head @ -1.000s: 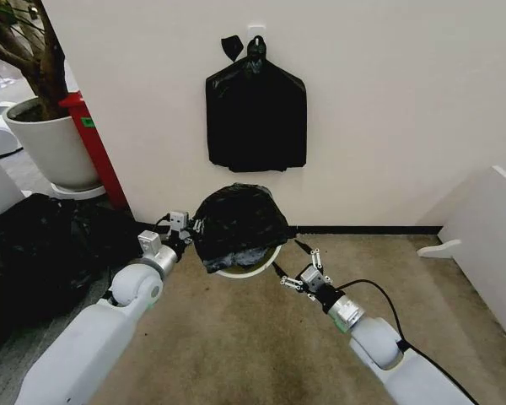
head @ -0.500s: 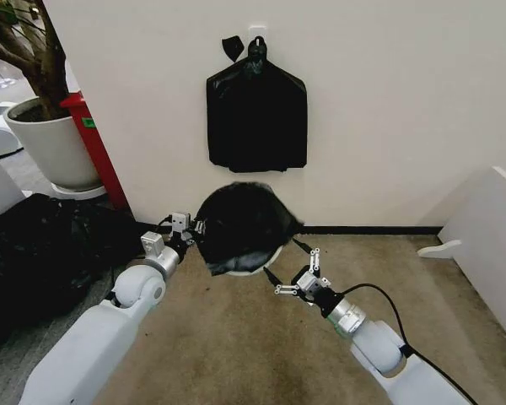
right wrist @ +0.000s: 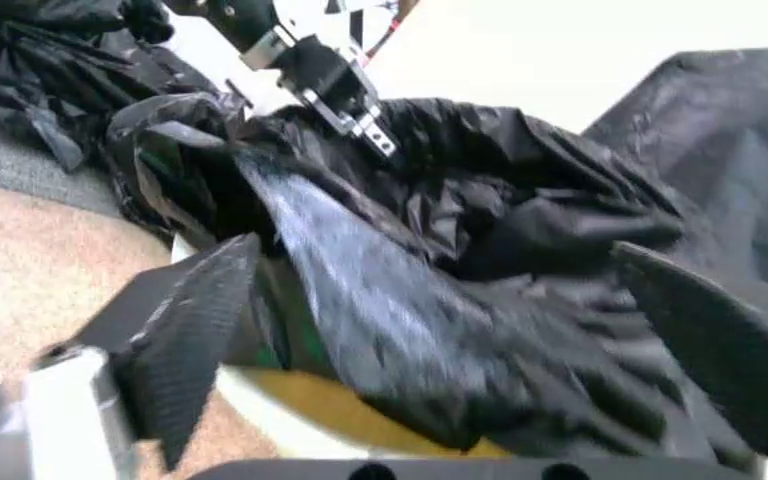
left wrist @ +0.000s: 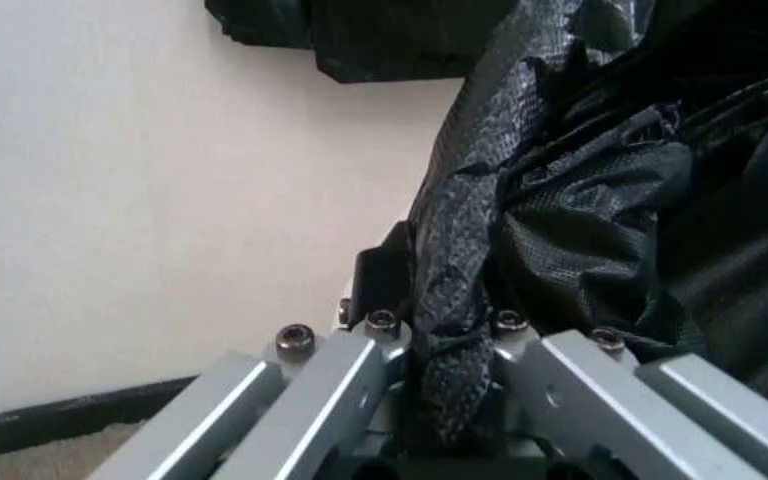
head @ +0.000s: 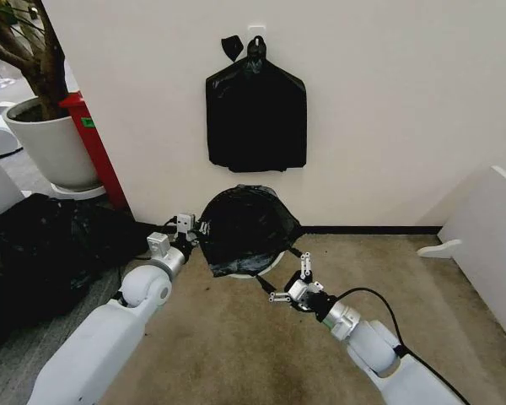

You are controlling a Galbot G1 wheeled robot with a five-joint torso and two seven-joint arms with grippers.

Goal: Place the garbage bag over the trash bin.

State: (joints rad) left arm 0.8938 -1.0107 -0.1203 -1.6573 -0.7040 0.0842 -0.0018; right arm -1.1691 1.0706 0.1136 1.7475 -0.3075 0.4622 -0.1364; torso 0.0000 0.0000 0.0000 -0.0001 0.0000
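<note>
My right gripper is to take hold of the garbage bag next by its loose front edge (head: pixel 243 272), so that the bag can go over the trash bin's rim.
The garbage bag (head: pixel 244 228), thin and glossy black, lies crumpled over the top of the trash bin, whose cream-white rim (head: pixel 272 263) peeks out at the front. My left gripper (head: pixel 197 229) is at the bag's left edge, shut on a twisted fold of the garbage bag (left wrist: pixel 454 340). My right gripper (head: pixel 277 270) stands open at the bin's front right, its dark fingers (right wrist: pixel 195 325) spread either side of the bag (right wrist: pixel 464 260) just above the bin's rim (right wrist: pixel 311 400). The bin's wall and base are hidden.
A flat bundle of black bags (head: pixel 255 114) hangs on the wall above the bin. A white planter pot (head: pixel 52 148), a red post (head: pixel 97 160) and a heap of black plastic (head: pixel 42 249) stand to the left. A white panel (head: pixel 489 245) is at the right.
My right gripper has moved left and nearer along the bin's front. The bag has spread lower over the rim. My left gripper has moved slightly right, shut on the bag's edge.
</note>
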